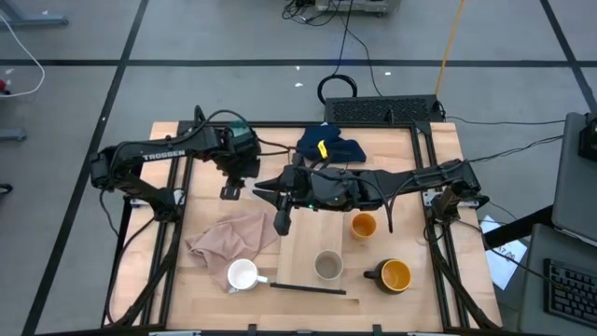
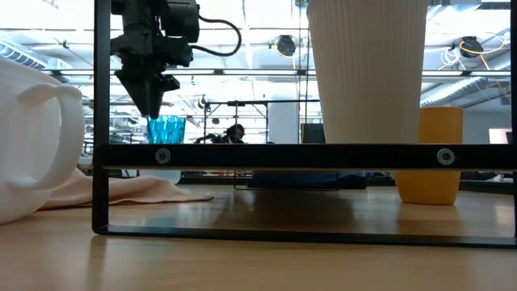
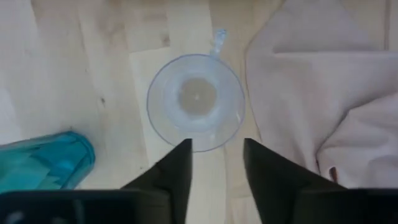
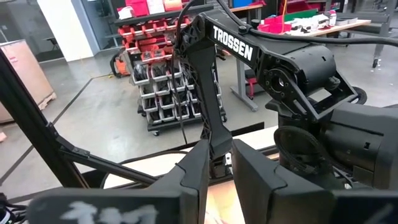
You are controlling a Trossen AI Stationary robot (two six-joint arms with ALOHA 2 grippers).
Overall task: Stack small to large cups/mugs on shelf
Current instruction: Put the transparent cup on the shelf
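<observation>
The robot's left gripper is going to take the tiny clear cup by its rim [image 3: 214, 148] to put it on the shelf.
My left gripper [image 3: 217, 155] points straight down, open and empty, above the tiny clear cup [image 3: 196, 99], which stands on the table; it also shows in the low view [image 2: 149, 109], clear of the tabletop. The teal tumbler [image 3: 43, 165] is beside that cup, and shows in the low view [image 2: 166, 129]. The beige cup [image 1: 327, 266] stands on the shelf [image 1: 303, 247]. The orange cup [image 1: 364, 225] is on the table, beside the shelf's right edge. The white mug [image 1: 242, 274] and the dark yellow-lined mug [image 1: 394, 275] stand on the table. My right gripper [image 4: 219, 168] is held level, empty, with a narrow gap.
A pink cloth [image 1: 233, 238] lies crumpled between the clear cup and the white mug. A dark blue cloth [image 1: 328, 145] lies at the table's far side. My right arm [image 1: 373, 187] stretches across the middle of the table toward my left arm. A black frame [image 2: 101, 121] stands near the front.
</observation>
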